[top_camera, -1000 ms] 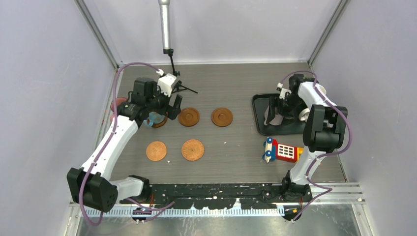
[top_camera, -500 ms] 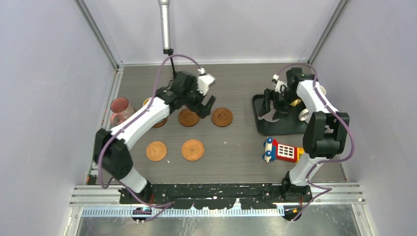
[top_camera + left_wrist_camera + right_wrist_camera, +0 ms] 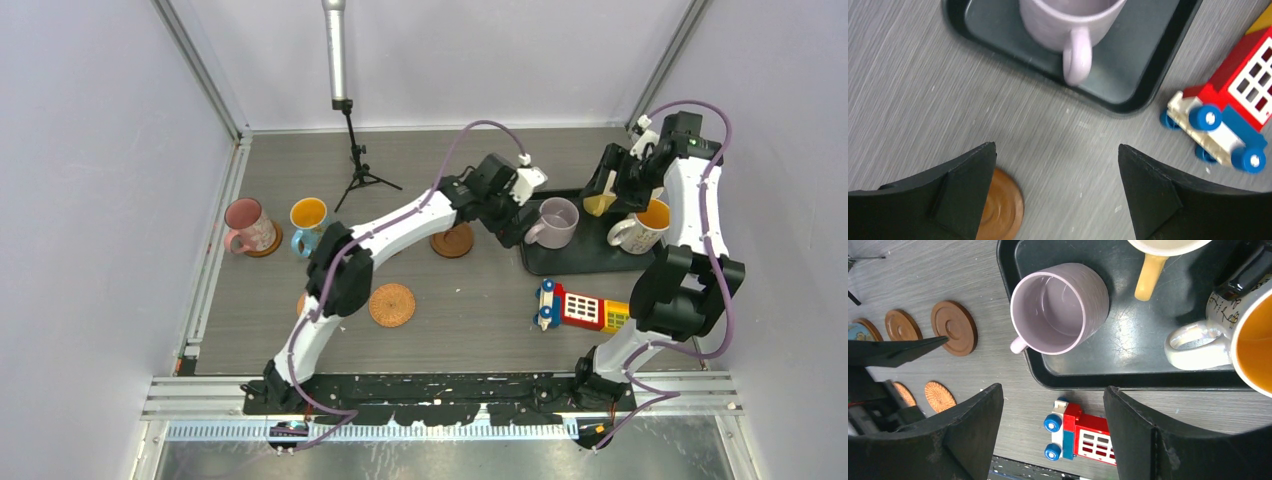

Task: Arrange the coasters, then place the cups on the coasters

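The pale lilac cup should be grabbed next by its handle [image 3: 533, 234] [image 3: 1078, 57] with my left gripper, so that the cup's base stays free to sit on a coaster.
My left gripper [image 3: 512, 225] [image 3: 1057, 150] is open and empty, low over the table between a dark coaster [image 3: 452, 240] [image 3: 1000, 210] and the black tray [image 3: 570, 264]. The pale lilac cup [image 3: 555, 222] [image 3: 1073, 20] stands in the tray just ahead of it, handle toward the jaws. My right gripper [image 3: 612, 183] [image 3: 1053, 390] hangs open and empty high above the tray. The yellow cup [image 3: 1148, 270], the white cup with orange inside [image 3: 645, 225] and a black cup [image 3: 1253, 265] also stand in the tray. The pink cup [image 3: 245, 222] and the blue cup [image 3: 307, 218] stand at the left.
A colourful toy vehicle [image 3: 578, 306] lies in front of the tray. A woven coaster [image 3: 391, 305] lies in the near row, and a second dark coaster [image 3: 900, 325] in the far row. A small tripod [image 3: 358, 172] stands at the back.
The left gripper swung right to the tray. The right gripper rose from the tray.
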